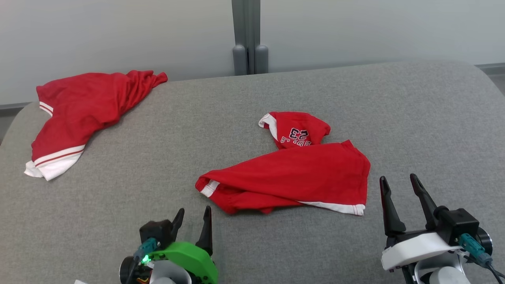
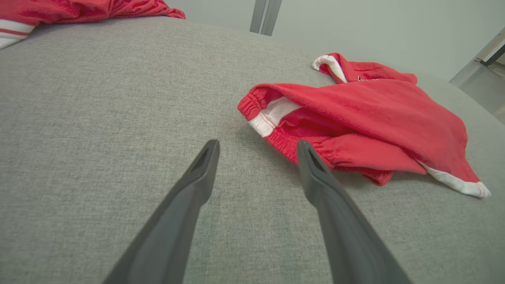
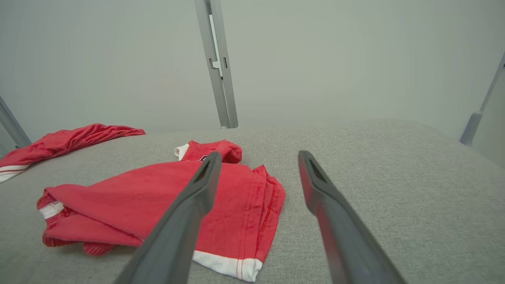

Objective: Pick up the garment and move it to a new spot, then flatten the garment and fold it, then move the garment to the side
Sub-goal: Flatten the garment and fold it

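The left gripper next picks up the garment by its white-striped waistband corner [image 1: 209, 188] [image 2: 262, 123], since the elastic opening gapes up while the rest lies slack.
A crumpled red garment [image 1: 292, 173] with white trim and a "23" print lies in the middle of the grey cushioned surface [image 1: 158, 189]. It is the same garment [image 2: 367, 122] at the right of the left wrist view, and the garment [image 3: 158, 205] fills the lower left of the right wrist view. My left gripper [image 1: 193, 219] is open just in front of its elastic left end, apart from it. My right gripper [image 1: 398, 187] is open to the right of its white-hemmed corner, holding nothing.
A second red garment [image 1: 79, 114] with white stripes lies at the far left of the surface, near its rounded edge. A grey post [image 1: 246, 37] stands against the pale wall behind. Bare grey surface lies to the right and in front.
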Tool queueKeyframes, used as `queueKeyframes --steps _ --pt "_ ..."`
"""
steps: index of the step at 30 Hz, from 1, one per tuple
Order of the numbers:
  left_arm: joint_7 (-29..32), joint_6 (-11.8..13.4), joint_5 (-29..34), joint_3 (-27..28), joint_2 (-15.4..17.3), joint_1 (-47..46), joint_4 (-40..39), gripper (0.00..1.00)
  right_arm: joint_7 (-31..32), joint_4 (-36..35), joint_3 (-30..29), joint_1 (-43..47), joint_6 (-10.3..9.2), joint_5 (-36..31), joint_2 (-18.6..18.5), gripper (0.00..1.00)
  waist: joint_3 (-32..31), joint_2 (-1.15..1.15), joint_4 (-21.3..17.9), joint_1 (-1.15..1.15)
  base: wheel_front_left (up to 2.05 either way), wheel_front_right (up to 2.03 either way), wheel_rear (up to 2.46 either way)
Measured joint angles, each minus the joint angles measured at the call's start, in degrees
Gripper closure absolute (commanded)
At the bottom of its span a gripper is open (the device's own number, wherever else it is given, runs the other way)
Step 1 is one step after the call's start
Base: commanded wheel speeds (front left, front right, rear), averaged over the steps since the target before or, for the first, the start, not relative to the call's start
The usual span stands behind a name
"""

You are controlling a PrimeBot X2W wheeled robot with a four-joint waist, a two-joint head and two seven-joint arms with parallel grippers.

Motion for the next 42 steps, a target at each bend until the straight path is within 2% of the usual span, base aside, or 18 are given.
queueKeyframes --steps 8,14,22,23,24,25,27,28,36,39,41,42 --pt "0.62 1.72 -10.59 -3.66 -0.02 -8.9 8.44 0.0 0.0 -0.23 0.34 -2.13 0.0 -0.04 0.0 0.0 3.57 0.0 -0.96 0.0 0.0 0.0 0.0" --pt "-0.44 1.51 -14.26 -6.68 -0.02 -12.37 11.93 0.0 0.0 -0.27 0.15 -3.04 0.0 -0.04 0.0 0.0 5.77 0.0 -2.19 0.0 0.0 0.0 0.0" --pt "-1.48 1.52 -16.8 -8.98 -0.03 -13.79 11.77 0.02 0.0 -0.27 -0.27 -3.27 0.0 -0.03 0.0 0.0 6.87 0.0 -3.08 0.0 0.0 0.0 0.0" --pt "-1.59 1.53 -16.93 -9.18 -0.03 -13.8 11.63 0.15 0.0 -0.27 -0.34 -3.27 0.0 -0.02 0.0 0.0 6.88 0.0 -3.05 0.0 0.0 0.0 0.0" --pt "-1.59 1.58 -17.04 -9.22 -0.03 -13.8 11.37 0.22 0.0 -0.27 -0.36 -3.27 0.0 -0.02 0.0 0.0 6.9 0.0 -3.01 0.0 0.0 0.0 0.0" --pt "-1.64 1.81 -17.03 -9.03 -0.03 -13.8 10.85 0.36 0.0 -0.27 -0.37 -3.27 0.0 0.0 0.0 0.0 6.93 0.0 -2.96 0.0 0.0 0.0 0.0" --pt "-1.66 2.05 -16.78 -8.48 -0.03 -13.81 9.85 0.46 0.0 -0.29 -0.37 -3.27 0.0 0.03 0.0 0.0 7.0 0.0 -2.88 0.0 0.0 0.0 0.0" --pt "-1.67 2.11 -16.59 -8.17 -0.03 -13.8 9.23 0.54 0.0 -0.3 -0.4 -3.28 0.0 0.03 0.0 0.0 7.05 0.0 -2.83 0.0 0.0 0.0 0.0" --pt "-1.75 2.37 -15.67 -6.28 -0.03 -12.85 6.82 0.76 0.0 0.46 0.33 -3.43 0.0 -0.01 -0.01 0.0 7.38 0.0 -2.74 0.0 0.0 0.0 0.0" --pt "-1.75 2.37 -15.61 -6.13 -0.03 -12.77 6.62 0.88 0.0 2.13 1.49 -3.49 0.0 -1.63 0.01 0.0 7.48 0.0 -2.8 0.0 0.0 0.0 0.0" --pt "-1.75 2.37 -15.56 -6.11 -0.03 -12.65 6.57 1.0 0.0 4.22 1.66 -3.78 0.0 -2.97 0.02 0.0 7.56 0.0 -2.8 0.0 0.0 0.0 0.0" --pt "-1.76 2.37 -15.56 -6.12 -0.03 -12.56 6.57 1.0 0.0 5.3 1.52 -3.88 0.0 -3.26 0.02 0.0 7.6 0.0 -2.78 0.0 0.0 0.0 0.0"
